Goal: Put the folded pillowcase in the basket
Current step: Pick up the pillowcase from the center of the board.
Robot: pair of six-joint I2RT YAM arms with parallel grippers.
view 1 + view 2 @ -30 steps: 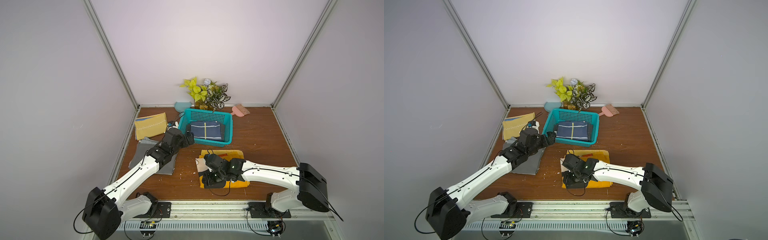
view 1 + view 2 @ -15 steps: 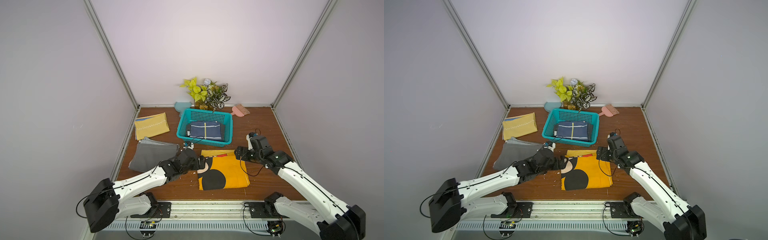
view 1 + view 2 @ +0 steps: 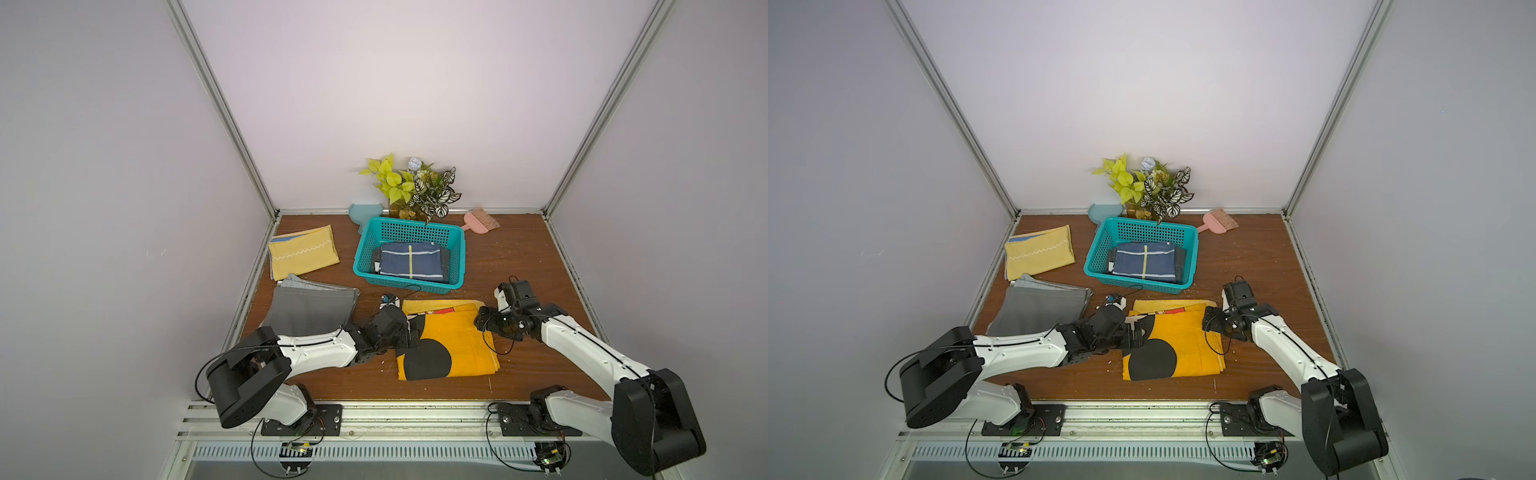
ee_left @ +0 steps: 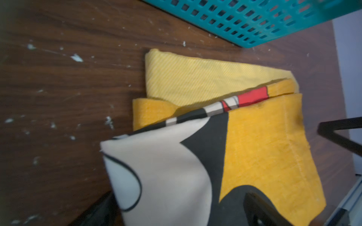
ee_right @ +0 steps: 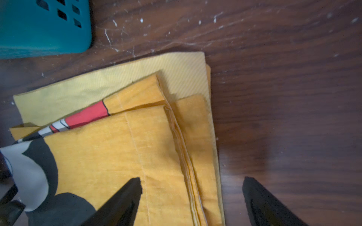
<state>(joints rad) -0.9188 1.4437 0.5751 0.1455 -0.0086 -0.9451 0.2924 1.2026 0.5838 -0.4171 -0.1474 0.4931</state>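
My right gripper next needs to pinch the folded pillowcase's layered edge (image 3: 491, 348) across from my left gripper, with all layers together, so that it goes still folded into the basket (image 3: 407, 284).
The folded pillowcase (image 3: 453, 340) (image 3: 1183, 340), orange-yellow with black and white print, lies flat on the wooden table just in front of the teal basket (image 3: 407, 284) (image 3: 1138, 282). A folded navy cloth (image 3: 409, 259) lies in the basket. My left gripper (image 3: 415, 337) (image 4: 180, 215) is open at the pillowcase's left edge, with the cloth (image 4: 254, 146) between its fingers (image 4: 260, 211). At the right edge my right gripper (image 3: 484, 326) (image 5: 193, 187) is open, one fingertip (image 5: 125, 199) over the cloth (image 5: 117, 156) and the other over bare wood.
A grey folded cloth (image 3: 311, 307) and a yellow folded cloth (image 3: 303, 253) lie at the left. Potted plants (image 3: 415, 187), a teal dustpan (image 3: 363, 212) and a pink brush (image 3: 480, 220) stand along the back wall. Enclosure walls close in both sides.
The left gripper has come from beside the basket down to the pillowcase's left edge. The right arm has left the top of the pillowcase, swung out to the right, then closed in on its right edge.
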